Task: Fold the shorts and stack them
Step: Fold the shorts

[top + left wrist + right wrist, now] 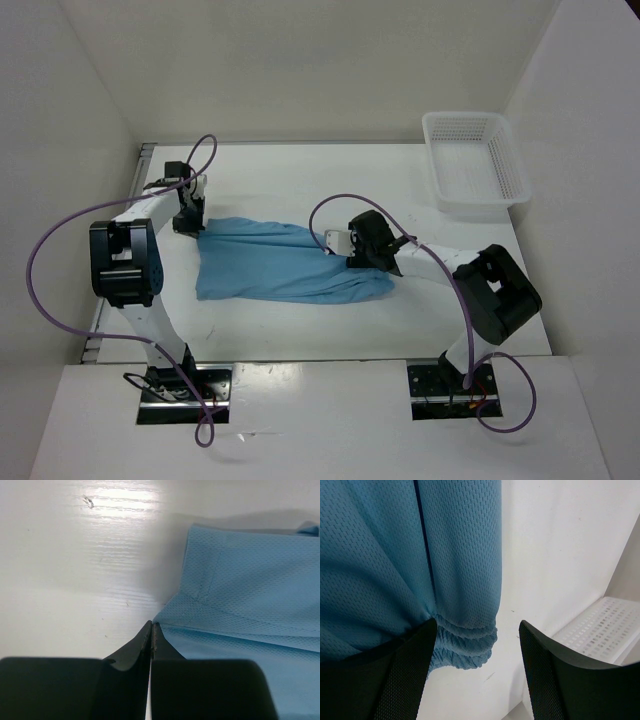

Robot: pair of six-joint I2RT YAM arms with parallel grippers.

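Observation:
The corner of the shorts' gathered elastic waistband will be grabbed next by my right gripper, to fold that end of the shorts over toward the hem.
The light sky-blue shorts (285,262) lie spread flat across the middle of the white table. The white drawstring is not visible. My left gripper (190,224) is at their far left corner. In the left wrist view it (151,624) is shut, and the hem corner of the shorts (240,580) runs right up to the tips and looks pinched. My right gripper (368,262) hovers over the shorts' right end. In the right wrist view it (477,625) is open, with the gathered elastic waistband (467,642) lying between the fingers, close to the left one.
A white plastic mesh basket (475,165) stands at the back right of the table and also shows in the right wrist view (600,625). White walls enclose the table on the left, back and right. Purple cables loop above both arms.

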